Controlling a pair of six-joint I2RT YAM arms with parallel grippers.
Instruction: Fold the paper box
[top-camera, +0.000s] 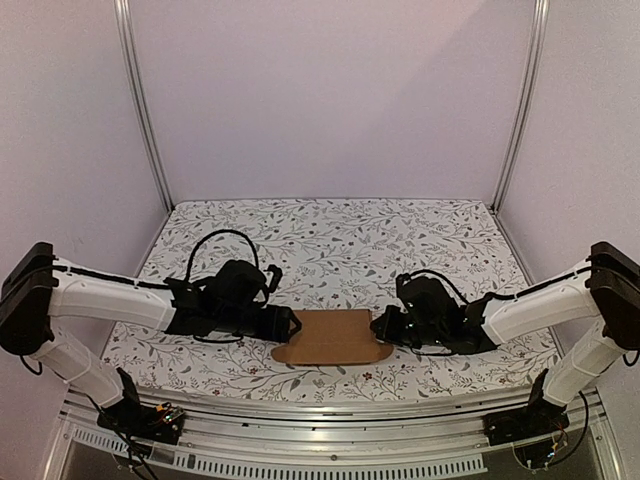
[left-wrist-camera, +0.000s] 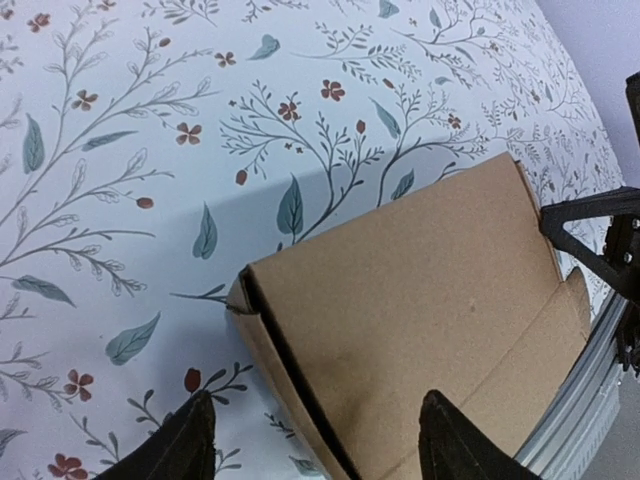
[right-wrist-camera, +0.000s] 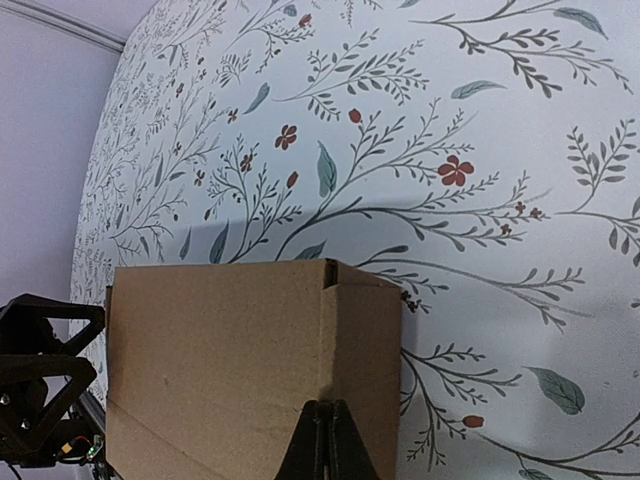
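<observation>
My left gripper should grab the paper box's folded end (top-camera: 293, 332) (left-wrist-camera: 309, 417) next, with its fingers on both sides of the edge. Then my right gripper can move round and grab the opposite end.
The paper box (top-camera: 335, 337) is a folded-up brown cardboard box with raised sides, lying on the floral cloth near the table's front edge, between my two grippers. My left gripper (top-camera: 290, 325) is open at the box's left end. In the left wrist view, its fingers (left-wrist-camera: 190, 440) straddle that end's folded edge (left-wrist-camera: 300, 370) without touching it. My right gripper (top-camera: 380, 326) is at the box's right end. In the right wrist view its gripper (right-wrist-camera: 326, 425) is shut, tips together over a crease of the box (right-wrist-camera: 220, 360). Nothing shows between the fingers.
The floral tablecloth (top-camera: 330, 245) covers the table. An aluminium rail (top-camera: 320, 415) runs along the near edge just in front of the box. White walls and metal posts (top-camera: 145, 110) enclose the back and sides.
</observation>
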